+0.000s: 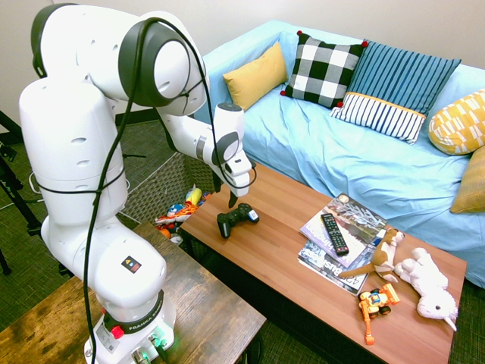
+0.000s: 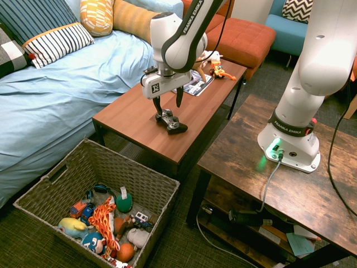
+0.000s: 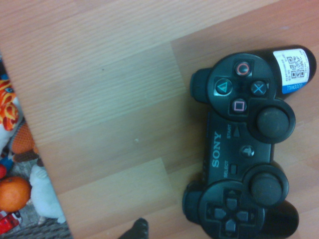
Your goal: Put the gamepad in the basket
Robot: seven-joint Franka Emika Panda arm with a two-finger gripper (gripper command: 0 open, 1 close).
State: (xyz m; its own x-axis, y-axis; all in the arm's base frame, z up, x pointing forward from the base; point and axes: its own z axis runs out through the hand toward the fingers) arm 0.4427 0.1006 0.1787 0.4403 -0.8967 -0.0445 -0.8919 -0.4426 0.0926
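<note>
I need to grab the gamepad across its narrow middle section [image 2: 169,119] with my gripper next, because its rounded handles spread out at both ends.
The black gamepad [image 1: 236,218] lies on the reddish wooden coffee table [image 1: 273,250] near its end, with a pale blue-white sticker on one handle. My gripper [image 2: 167,105] hangs open just above the gamepad [image 2: 172,122], one finger on each side of it and clear of it. In the wrist view the gamepad [image 3: 244,144] fills the right half, face up, with its sticks and buttons showing. The woven wicker basket [image 2: 162,184] stands on the floor below the table's end, holding several toys. A corner of the basket [image 1: 163,186] shows behind my arm.
Magazines [image 1: 341,227] with a slim black remote [image 1: 334,233] on them lie further along the table, beside plush animals [image 1: 424,284] and an orange toy [image 1: 377,302]. A blue sofa with cushions [image 1: 326,72] runs along the table's far side.
</note>
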